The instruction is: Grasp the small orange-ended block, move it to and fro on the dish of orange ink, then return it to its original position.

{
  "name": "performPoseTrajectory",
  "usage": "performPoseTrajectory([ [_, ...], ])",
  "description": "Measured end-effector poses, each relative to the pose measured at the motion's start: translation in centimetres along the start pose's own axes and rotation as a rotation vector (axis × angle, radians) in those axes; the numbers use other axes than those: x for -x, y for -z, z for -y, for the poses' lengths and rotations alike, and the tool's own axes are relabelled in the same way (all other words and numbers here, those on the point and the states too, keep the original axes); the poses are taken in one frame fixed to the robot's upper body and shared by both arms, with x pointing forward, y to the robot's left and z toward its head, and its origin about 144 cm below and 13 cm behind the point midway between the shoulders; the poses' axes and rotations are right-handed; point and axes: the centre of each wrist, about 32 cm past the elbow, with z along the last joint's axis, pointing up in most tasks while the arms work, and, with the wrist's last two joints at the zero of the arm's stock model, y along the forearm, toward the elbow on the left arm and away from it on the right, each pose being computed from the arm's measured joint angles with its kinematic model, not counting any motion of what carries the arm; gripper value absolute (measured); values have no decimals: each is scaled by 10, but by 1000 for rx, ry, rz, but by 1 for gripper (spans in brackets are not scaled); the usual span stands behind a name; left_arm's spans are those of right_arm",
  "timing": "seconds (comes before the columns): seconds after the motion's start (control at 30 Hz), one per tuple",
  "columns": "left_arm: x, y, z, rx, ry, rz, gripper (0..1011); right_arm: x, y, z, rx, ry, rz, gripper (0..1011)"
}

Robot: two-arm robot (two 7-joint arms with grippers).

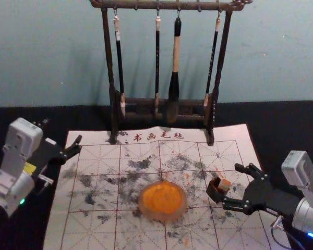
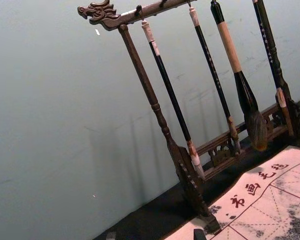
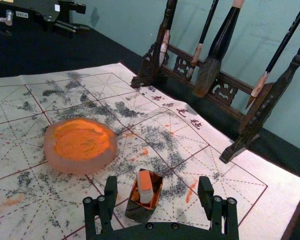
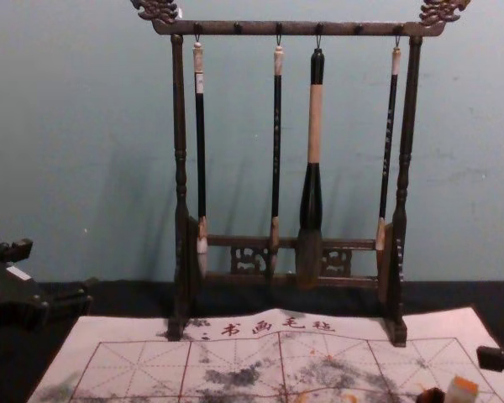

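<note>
My right gripper will grab the small block next by its protruding upper end (image 4: 463,389), because the sides of the dark box (image 4: 432,395) close around the lower part of the block.
The small block (image 1: 225,185), pale with an orange end up, leans in a little dark box (image 1: 214,193). My right gripper (image 1: 232,185) is open at the box's right side in the head view. In the right wrist view, the block (image 3: 145,187) and box (image 3: 140,211) show between the spread fingers of my right gripper (image 3: 157,189), touching neither. The round dish of orange ink (image 1: 163,201) lies to the left of the box. My left gripper (image 1: 62,136) is parked at the mat's left edge; in the left wrist view, the left gripper (image 2: 155,235) is open.
A dark wooden rack (image 4: 181,210) with several hanging brushes stands behind the ink-stained white mat (image 1: 99,177). The dish's rim (image 3: 75,167) lies on the mat near the box. Black cloth (image 1: 281,125) surrounds the mat.
</note>
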Motion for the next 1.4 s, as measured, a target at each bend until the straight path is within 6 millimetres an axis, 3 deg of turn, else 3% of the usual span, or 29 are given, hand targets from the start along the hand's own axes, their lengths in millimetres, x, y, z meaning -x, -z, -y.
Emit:
performPoseTrajectory([
  [0.17, 0, 0, 0, 0, 0, 0, 1001, 0, 0, 0, 0, 0, 0, 953],
  [0.27, 0, 0, 0, 0, 0, 0, 1001, 0, 0, 0, 0, -1, 1, 836],
  [0.37, 0, 0, 0, 0, 0, 0, 1001, 0, 0, 0, 0, -1, 1, 787],
  [1.0, 0, 0, 0, 0, 0, 0, 1001, 0, 0, 0, -1, -1, 1, 149],
  [1.4, 0, 0, 0, 0, 0, 0, 1001, 0, 0, 0, -2, -1, 1, 111],
])
